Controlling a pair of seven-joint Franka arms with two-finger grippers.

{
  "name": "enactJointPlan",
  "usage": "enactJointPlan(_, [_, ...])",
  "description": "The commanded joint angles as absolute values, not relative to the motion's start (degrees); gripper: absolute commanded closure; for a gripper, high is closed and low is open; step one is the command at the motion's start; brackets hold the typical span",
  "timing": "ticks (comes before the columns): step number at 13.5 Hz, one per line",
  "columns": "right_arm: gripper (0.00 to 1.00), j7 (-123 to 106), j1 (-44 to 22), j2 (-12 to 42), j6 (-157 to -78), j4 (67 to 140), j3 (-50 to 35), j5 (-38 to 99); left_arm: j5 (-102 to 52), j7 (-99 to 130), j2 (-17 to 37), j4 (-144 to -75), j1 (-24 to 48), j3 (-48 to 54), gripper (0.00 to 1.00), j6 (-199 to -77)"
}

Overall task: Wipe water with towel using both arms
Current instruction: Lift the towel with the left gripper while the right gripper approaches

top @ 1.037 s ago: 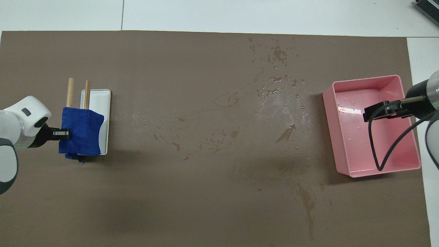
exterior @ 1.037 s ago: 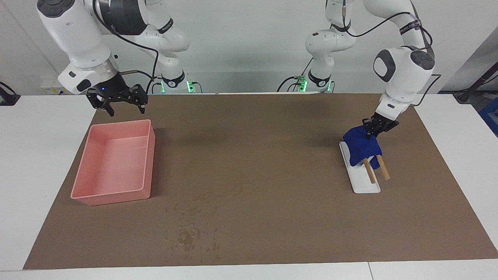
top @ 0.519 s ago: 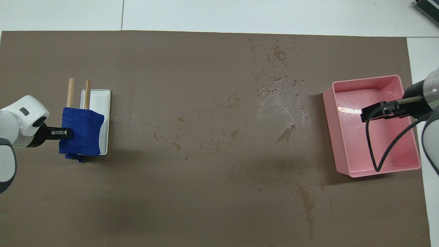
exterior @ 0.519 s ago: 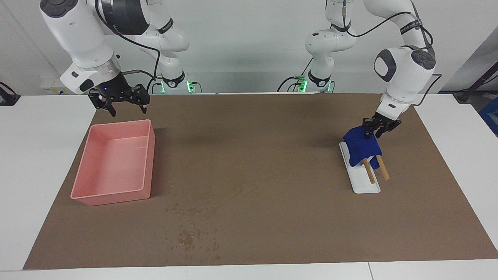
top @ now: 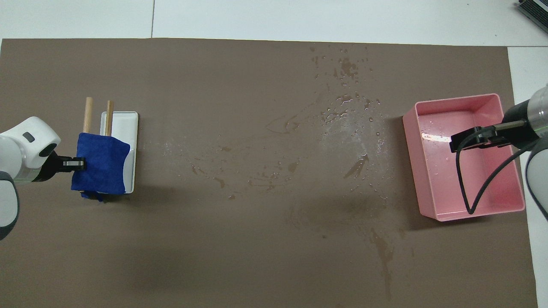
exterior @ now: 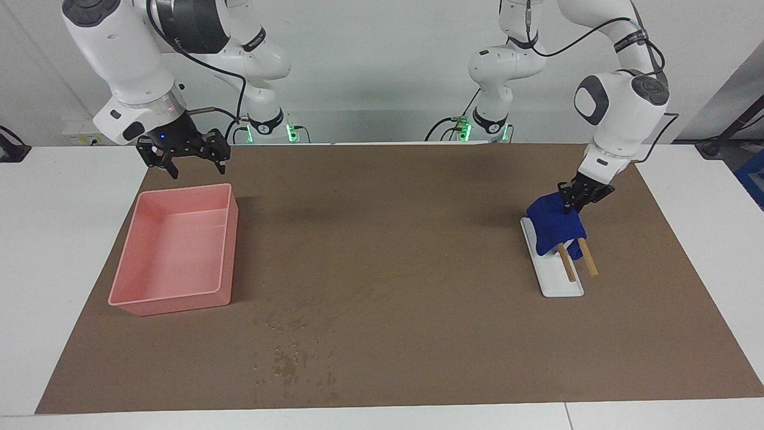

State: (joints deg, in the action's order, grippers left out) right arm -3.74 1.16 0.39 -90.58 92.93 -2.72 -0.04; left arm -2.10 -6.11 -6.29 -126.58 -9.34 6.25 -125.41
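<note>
The robot's right gripper will grab the blue towel by its edge [top: 126, 167] next. It will then wipe the water droplets off the brown mat with the towel.
The blue towel [exterior: 555, 224] hangs over the two wooden sticks of a white rack [exterior: 561, 278] at the left arm's end of the mat; it also shows in the overhead view [top: 102, 169]. My left gripper [exterior: 576, 200] is at the towel's upper edge, on the side nearer the robots, touching the cloth [top: 77, 164]. The water [exterior: 292, 358] is a patch of dark droplets near the mat's edge farthest from the robots, with more specks and wet streaks in the overhead view [top: 346, 107]. My right gripper [exterior: 194, 168] is open and empty in the air, over the middle of the pink tray [top: 471, 139].
The pink tray [exterior: 125, 298] stands at the right arm's end of the brown mat [exterior: 418, 209], beside the water. Thin wet streaks run across the mat's middle [top: 257, 171]. White table surrounds the mat.
The left gripper has shifted and turned slightly at the towel's edge; the towel hangs as before. The right gripper has drifted a little over the tray's middle.
</note>
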Motion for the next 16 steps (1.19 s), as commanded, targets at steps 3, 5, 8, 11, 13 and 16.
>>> enactJointPlan(3, [0.0,-4.7,1.6,-0.2,-90.4,93.2,-3.1,-0.4,-2.5,-3.4,-4.9,-124.6,-9.1,6.0,1.0,-125.3])
enactJointPlan(5, [0.0,-4.7,1.6,-0.3,-90.4,93.2,-3.2,-0.4,-6.2,-0.1,-5.0,-122.3,-8.9,6.3,1.0,-123.7])
enactJointPlan(8, [0.0,-4.7,1.6,-0.4,-90.4,93.8,-3.2,-0.4,-9.7,6.5,-5.1,-116.0,-6.8,6.7,1.0,-118.5])
enactJointPlan(11, [0.0,-1.3,1.6,-1.1,-90.4,94.8,-3.3,3.1,-9.9,20.3,-5.1,-110.9,-0.3,6.7,1.0,-115.9])
enactJointPlan(13, [0.0,5.2,1.6,-1.6,-90.5,95.9,-3.3,7.2,-9.9,31.0,-5.1,-108.4,5.1,6.7,1.0,-115.8])
enactJointPlan(16, [0.0,17.9,1.4,-2.5,-91.3,98.0,-3.3,15.2,-9.9,48.5,-4.8,-105.5,13.0,6.7,1.0,-117.1])
